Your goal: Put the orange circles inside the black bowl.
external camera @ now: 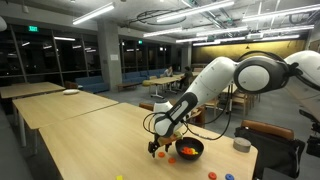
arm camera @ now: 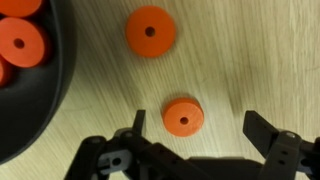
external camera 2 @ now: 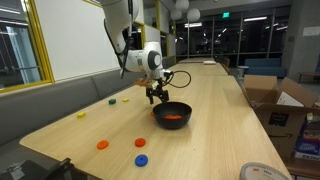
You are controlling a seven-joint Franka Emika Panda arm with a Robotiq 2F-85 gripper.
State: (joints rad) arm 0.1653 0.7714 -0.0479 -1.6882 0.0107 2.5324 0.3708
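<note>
I should close my gripper on the orange circle (arm camera: 183, 117) now. The circle is between my low fingers with empty table on both sides, so my fingers would hold it if I closed now.
The black bowl (arm camera: 30, 100) lies at the left of the wrist view with several orange circles (arm camera: 22, 42) inside it. Two more orange circles lie on the wooden table beside it: one (arm camera: 150, 32) farther off, one (arm camera: 183, 117) between my jaws. My gripper (arm camera: 200, 128) is open and low over that disc, not touching it. In both exterior views the gripper (external camera: 160, 143) (external camera 2: 157, 97) hangs just beside the bowl (external camera: 188, 150) (external camera 2: 172, 114). More orange circles (external camera 2: 102, 145) (external camera 2: 139, 143) lie nearer the table's end.
A blue piece and a yellow piece (external camera 2: 82, 115) lie on the table. A small grey cylinder (external camera: 241, 145) stands to the right of the bowl. Cardboard boxes (external camera 2: 285, 105) stand off the table's side; a white round object (external camera 2: 258, 172) sits at its near edge.
</note>
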